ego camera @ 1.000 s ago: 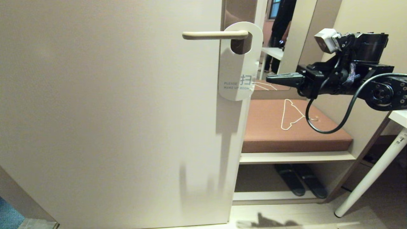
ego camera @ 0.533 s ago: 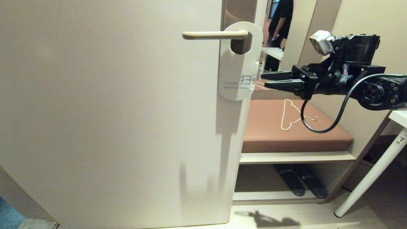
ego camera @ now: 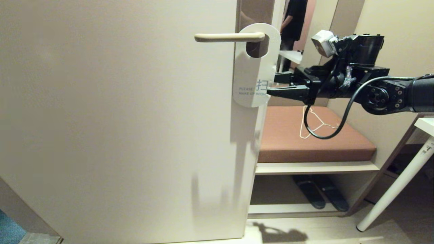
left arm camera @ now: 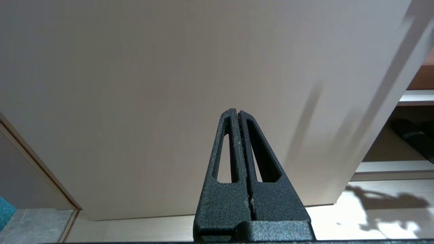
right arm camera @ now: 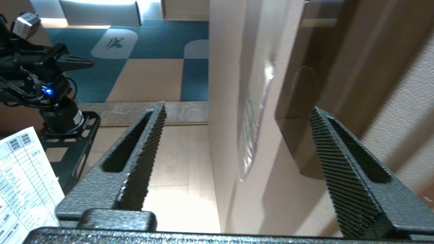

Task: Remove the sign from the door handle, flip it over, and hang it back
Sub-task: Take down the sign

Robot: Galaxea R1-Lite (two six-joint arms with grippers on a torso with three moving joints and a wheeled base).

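Note:
My right gripper's fingers barely reach the sign's side edge [ego camera: 273, 69] [right arm camera: 261, 103], so it isn't time to close on the sign yet. I should move the gripper toward the printed words first.
The sign [ego camera: 252, 78] hangs by its oval hole on the door handle [ego camera: 227, 37], white side out, reading "PLEASE MAKE UP ROOM". My right gripper [ego camera: 272, 84] is level and open, its fingertips at the sign's lower right edge. One finger lies in front of the card's edge and the other behind. In the right wrist view the sign [right arm camera: 252, 128] appears edge-on in the gap of the right gripper [right arm camera: 238, 107], touching neither pad. My left gripper [left arm camera: 236, 113] is shut and empty, low before the door [left arm camera: 152, 84].
Behind the door's edge stands a bench with a brown cushion [ego camera: 315, 142] and a white wire hanger [ego camera: 310, 123] on it, slippers [ego camera: 320, 195] beneath. A white table leg [ego camera: 396, 184] slants at the right. A person [ego camera: 293, 20] stands in the background.
My right gripper has opened from shut and moved left, from just right of the sign to its right edge. The sign, handle and left arm have not moved.

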